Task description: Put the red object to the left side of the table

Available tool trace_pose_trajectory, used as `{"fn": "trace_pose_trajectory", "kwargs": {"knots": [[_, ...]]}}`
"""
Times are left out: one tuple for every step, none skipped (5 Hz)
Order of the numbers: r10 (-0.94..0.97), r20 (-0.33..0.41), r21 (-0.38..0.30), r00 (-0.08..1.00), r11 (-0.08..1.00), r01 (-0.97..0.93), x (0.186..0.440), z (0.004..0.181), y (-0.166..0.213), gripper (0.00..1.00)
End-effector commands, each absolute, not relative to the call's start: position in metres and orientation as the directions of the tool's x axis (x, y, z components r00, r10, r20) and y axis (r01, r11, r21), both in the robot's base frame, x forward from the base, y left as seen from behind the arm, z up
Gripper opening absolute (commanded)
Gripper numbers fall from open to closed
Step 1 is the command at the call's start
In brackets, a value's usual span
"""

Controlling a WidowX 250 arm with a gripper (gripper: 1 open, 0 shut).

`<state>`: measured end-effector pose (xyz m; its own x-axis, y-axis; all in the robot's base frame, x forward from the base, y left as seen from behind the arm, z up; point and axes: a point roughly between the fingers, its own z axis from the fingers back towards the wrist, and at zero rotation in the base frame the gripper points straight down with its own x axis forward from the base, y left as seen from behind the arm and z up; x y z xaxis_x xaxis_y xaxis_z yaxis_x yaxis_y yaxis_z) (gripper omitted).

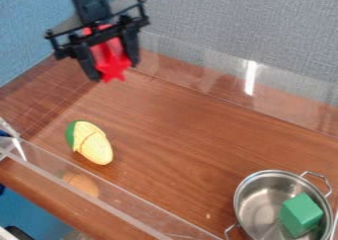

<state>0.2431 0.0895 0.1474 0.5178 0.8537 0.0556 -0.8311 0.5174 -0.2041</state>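
Observation:
The lower end of the red block is still high above the dark wood. My gripper should keep holding the block, lower it about 12 cm and move it about 8 cm toward the left side of the table before letting go.
The red object (114,60), a bright red block, hangs high above the table (185,125) near the back left, end-on to the camera. My gripper (113,52) is shut on it, black fingers on either side, pointing out toward the camera and slightly down. The block's upper part is hidden between the fingers. Below it lies bare dark wood.
A yellow-green corn toy (90,142) lies near the front left. A steel pot (271,200) at the front right holds a small green cube (301,215). Low clear acrylic walls (251,78) edge the tabletop, backed by a blue-grey wall.

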Motion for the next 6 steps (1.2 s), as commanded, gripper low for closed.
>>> {"fn": "trace_pose_trajectory", "kwargs": {"knots": [[0.888, 0.103, -0.199, 0.448, 0.459, -0.866, 0.232, 0.142, 0.121, 0.00], [0.906, 0.133, -0.187, 0.401, 0.421, -0.888, 0.224, 0.128, 0.150, 0.00], [0.911, 0.169, -0.174, 0.377, 0.404, -0.898, 0.220, 0.108, 0.165, 0.00], [0.897, 0.205, -0.159, 0.391, 0.425, -0.891, 0.220, 0.085, 0.167, 0.00], [0.890, 0.229, -0.138, 0.395, 0.432, -0.891, 0.222, 0.063, 0.169, 0.00], [0.878, 0.245, -0.134, 0.411, 0.450, -0.883, 0.228, 0.049, 0.168, 0.00]]}}
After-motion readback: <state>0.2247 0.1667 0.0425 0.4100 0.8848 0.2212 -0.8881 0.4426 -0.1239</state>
